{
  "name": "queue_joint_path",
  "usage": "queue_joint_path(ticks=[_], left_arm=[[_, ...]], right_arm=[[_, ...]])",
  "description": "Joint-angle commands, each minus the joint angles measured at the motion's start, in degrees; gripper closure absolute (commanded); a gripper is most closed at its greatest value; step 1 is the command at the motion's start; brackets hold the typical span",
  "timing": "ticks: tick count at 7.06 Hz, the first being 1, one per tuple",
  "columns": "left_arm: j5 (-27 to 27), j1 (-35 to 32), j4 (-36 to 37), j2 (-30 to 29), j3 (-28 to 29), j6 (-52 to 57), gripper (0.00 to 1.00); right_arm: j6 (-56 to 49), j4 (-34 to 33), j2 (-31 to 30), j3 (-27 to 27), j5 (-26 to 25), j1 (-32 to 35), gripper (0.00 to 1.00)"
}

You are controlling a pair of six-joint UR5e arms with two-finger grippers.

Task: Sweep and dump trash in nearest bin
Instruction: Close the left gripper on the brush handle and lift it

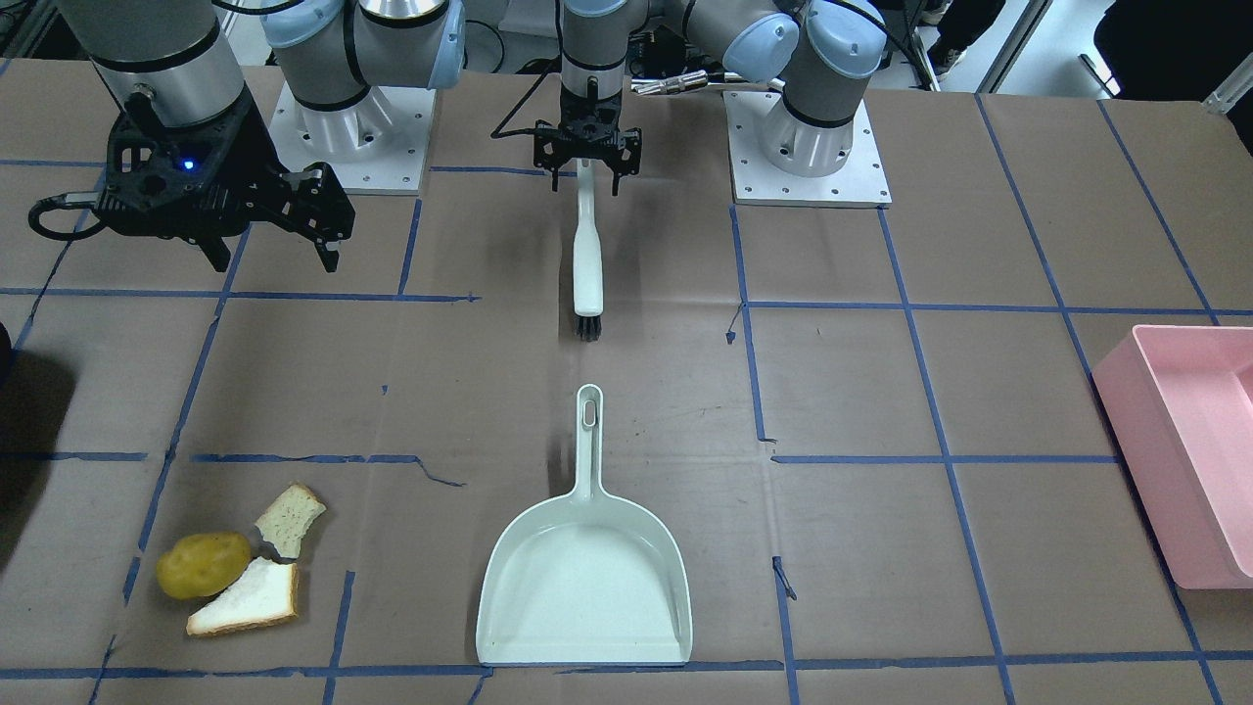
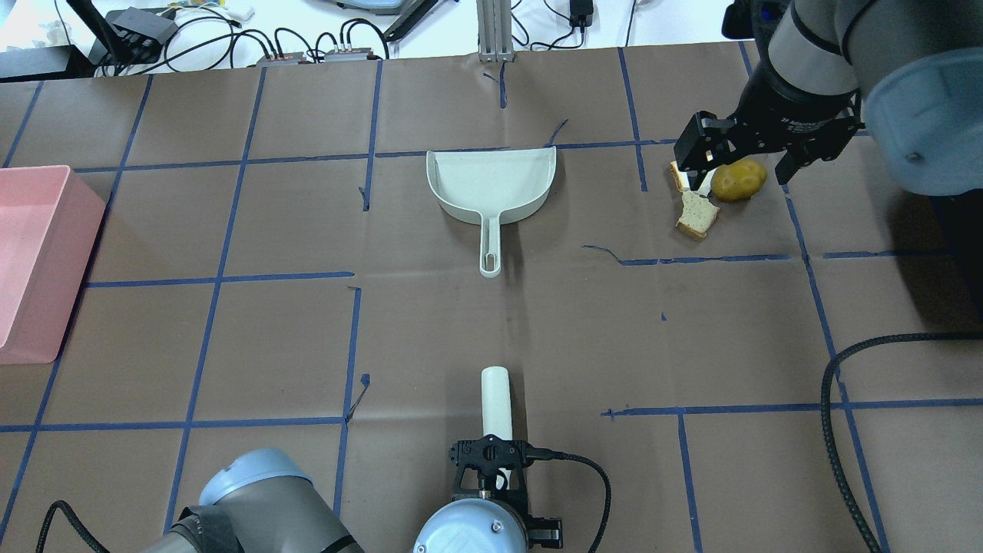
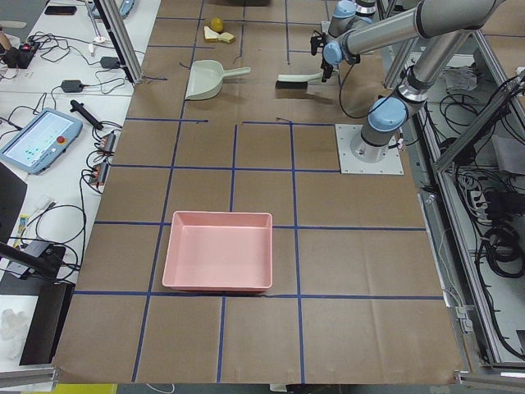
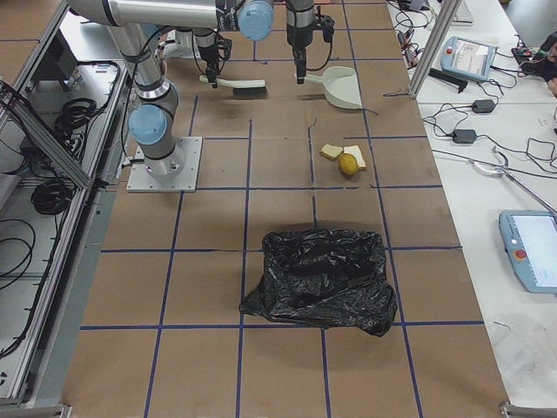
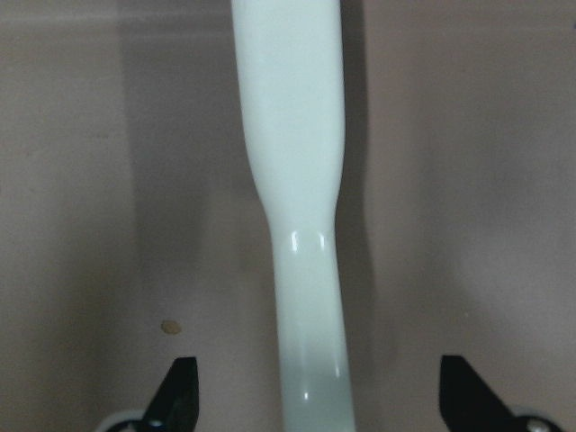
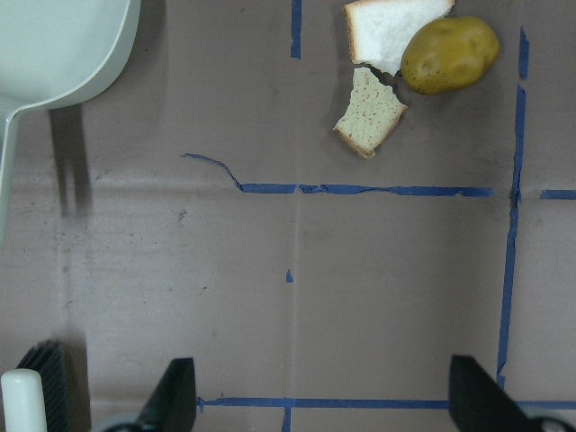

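I should next pick up the white brush by its handle [image 1: 584,194] with my left gripper, so that it can sweep the potato and bread into the dustpan [image 1: 584,578].
The trash is a yellow-brown potato [image 1: 204,565] and two torn bread pieces [image 1: 290,519] [image 1: 250,599], lying together on the brown table. In the right wrist view the potato [image 6: 448,54] and the bread [image 6: 371,112] are at the top right. My right gripper [image 1: 274,245] is open and empty, high above the table. A white brush [image 1: 587,255] with black bristles lies flat at the middle. My left gripper [image 5: 319,396] is open, with its fingers on either side of the brush handle [image 5: 297,180] and apart from it. A pale green dustpan [image 1: 584,578] lies beyond the brush.
A pink bin [image 2: 34,253] stands at the table's end on my left. A black trash bag [image 4: 322,279] lies at the end on my right, closer to the trash. Blue tape lines cross the table. A black cable [image 2: 845,430] hangs at my right.
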Motion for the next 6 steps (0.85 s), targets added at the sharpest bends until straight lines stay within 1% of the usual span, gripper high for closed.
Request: queue_joint_path(ticks=[1, 2, 4, 6], left_arm=[[-0.6, 0.0, -0.1, -0.2, 0.0, -1.5, 0.19], [-0.6, 0.0, -0.1, -0.3, 0.0, -1.5, 0.25], [-0.7, 0.0, -0.1, -0.3, 0.0, -1.8, 0.44], [-0.8, 0.0, 0.0, -0.3, 0.1, -1.8, 0.59]], right_arm=[[0.0, 0.1, 0.0, -0.1, 0.0, 0.0, 0.0], [0.0, 0.0, 0.0, 0.0, 0.0, 0.0, 0.0], [0.0, 0.0, 0.0, 0.0, -0.1, 0.0, 0.0], [0.0, 0.1, 0.0, 0.0, -0.1, -0.1, 0.0]])
